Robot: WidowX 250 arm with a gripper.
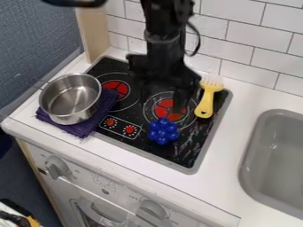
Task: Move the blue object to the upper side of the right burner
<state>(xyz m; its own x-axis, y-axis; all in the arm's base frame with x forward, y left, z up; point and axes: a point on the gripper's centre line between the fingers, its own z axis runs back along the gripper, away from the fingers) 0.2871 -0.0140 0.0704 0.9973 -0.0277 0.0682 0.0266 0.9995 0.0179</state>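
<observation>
My gripper grips the blue object by its bumpy sides next, to move the blue object to the upper side of the right burner.
The black gripper hangs over the stove's right burner, its two fingers spread apart with nothing seen between them. A bumpy blue object rests on the black stovetop just below that burner, to the right of the printed knobs. The gripper is above and behind the blue object in the view, apart from it. Part of the burner's upper side is hidden by the gripper.
A metal pot stands on a folded purple cloth at the stove's left. A yellow brush-like utensil lies at the stovetop's right edge. The grey sink is at right; a tiled wall runs behind.
</observation>
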